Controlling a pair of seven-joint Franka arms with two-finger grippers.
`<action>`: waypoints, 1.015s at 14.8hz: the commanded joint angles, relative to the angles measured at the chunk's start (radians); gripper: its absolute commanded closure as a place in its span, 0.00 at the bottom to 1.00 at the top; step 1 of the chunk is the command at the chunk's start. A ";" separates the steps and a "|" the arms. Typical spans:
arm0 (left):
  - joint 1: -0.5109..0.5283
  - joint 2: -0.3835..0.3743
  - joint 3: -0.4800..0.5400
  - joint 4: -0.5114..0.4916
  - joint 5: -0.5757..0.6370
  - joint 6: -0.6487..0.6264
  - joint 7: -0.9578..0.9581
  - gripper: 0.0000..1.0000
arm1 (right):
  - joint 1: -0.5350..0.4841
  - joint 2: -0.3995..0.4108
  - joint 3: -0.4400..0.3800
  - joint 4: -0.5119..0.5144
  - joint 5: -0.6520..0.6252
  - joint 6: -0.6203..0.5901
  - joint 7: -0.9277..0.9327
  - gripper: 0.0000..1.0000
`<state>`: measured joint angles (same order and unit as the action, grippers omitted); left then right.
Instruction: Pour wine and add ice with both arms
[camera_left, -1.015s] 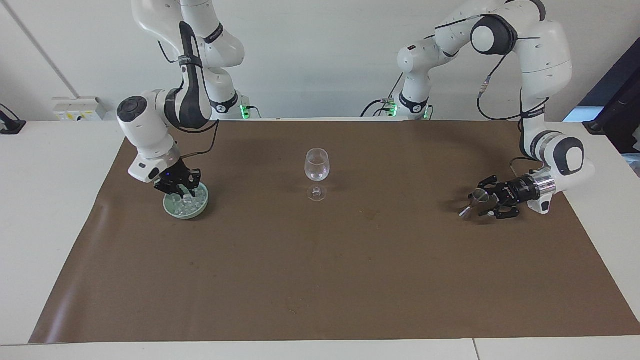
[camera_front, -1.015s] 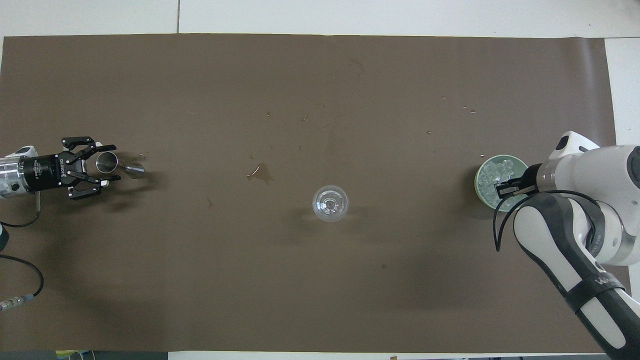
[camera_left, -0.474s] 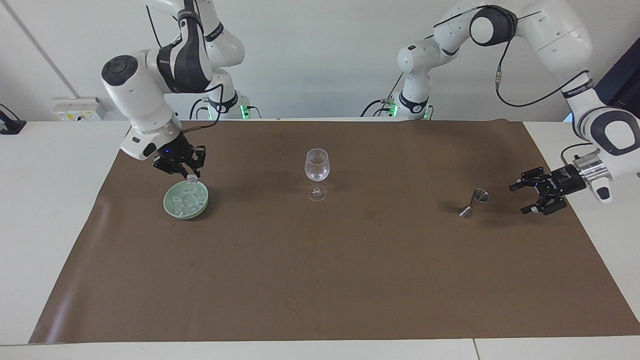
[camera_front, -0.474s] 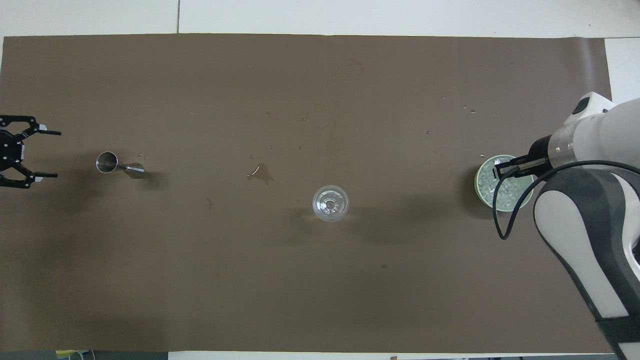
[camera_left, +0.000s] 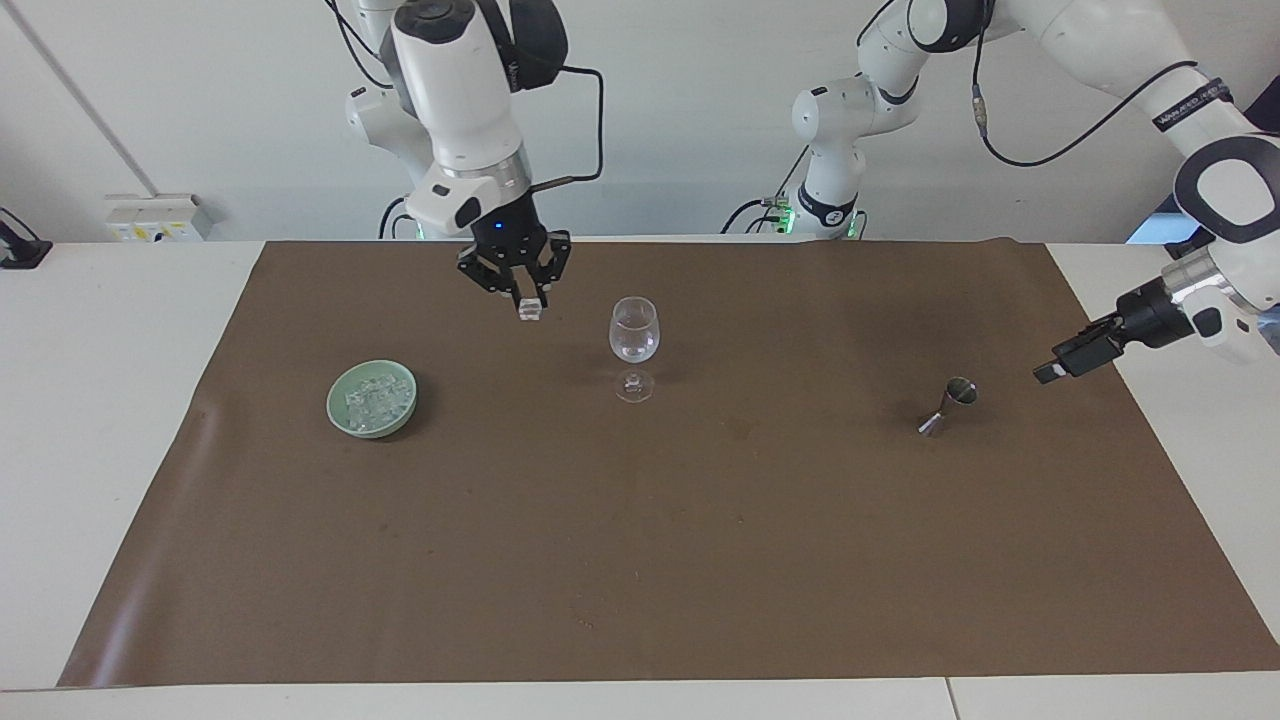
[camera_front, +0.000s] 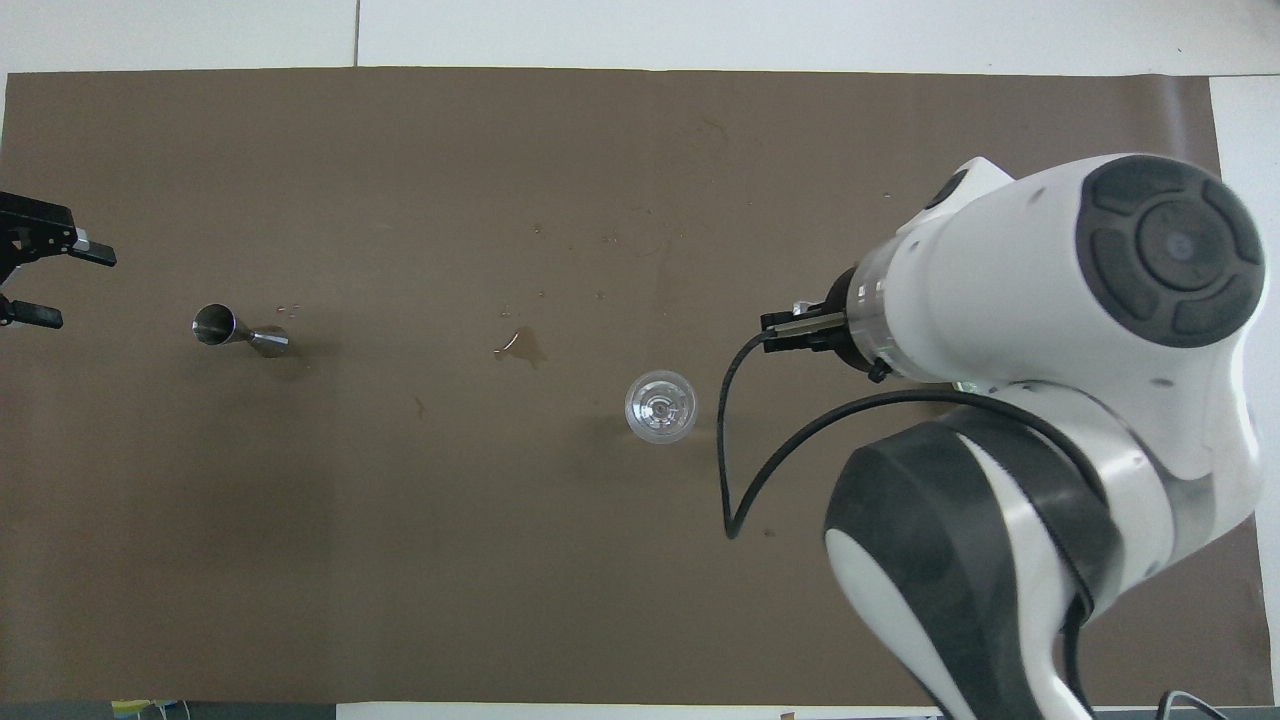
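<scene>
My right gripper, beside the wine glass (camera_front: 660, 405), must move the ice cube about 11 cm across, toward the glass, and about 8 cm down before releasing it.
My right gripper (camera_left: 527, 297) hangs in the air, shut on one clear ice cube (camera_left: 529, 310). It is over the brown mat just beside the wine glass (camera_left: 634, 335), on the right arm's side. In the overhead view this gripper (camera_front: 772, 333) peeks out from under the big white arm, close to the glass (camera_front: 660, 405). More ice (camera_left: 372, 402) lies heaped in a green dish (camera_left: 340, 412). My left gripper (camera_front: 80, 290) is open and holds nothing, over the mat past the metal jigger (camera_front: 235, 330). In the facing view the left gripper (camera_left: 1062, 367) shows edge-on.
A brown mat (camera_left: 640, 560) covers most of the white table. The jigger (camera_left: 948, 405) rests on it toward the left arm's end. Small wet stains (camera_front: 520, 345) mark the mat by the glass. In the overhead view the right arm hides the dish.
My right gripper rose from the dish with an ice cube and swung over beside the glass. My left gripper let go of the jigger, opened and rose, drawing back a little.
</scene>
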<state>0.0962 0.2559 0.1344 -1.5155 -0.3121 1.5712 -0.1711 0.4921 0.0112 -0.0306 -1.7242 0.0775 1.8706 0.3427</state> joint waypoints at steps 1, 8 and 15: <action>-0.151 -0.098 0.011 -0.038 0.204 -0.002 0.019 0.00 | 0.074 0.052 -0.006 0.058 0.010 0.013 0.080 0.88; -0.185 -0.219 0.014 -0.077 0.218 0.016 0.281 0.00 | 0.141 0.111 -0.006 0.009 0.011 0.076 0.145 0.87; -0.211 -0.221 0.014 -0.041 0.303 0.010 0.269 0.00 | 0.171 0.090 0.003 -0.024 0.027 0.042 0.190 0.80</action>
<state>-0.0961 0.0515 0.1438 -1.5501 -0.0391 1.5757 0.0934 0.6537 0.1340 -0.0308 -1.7093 0.0935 1.9210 0.5056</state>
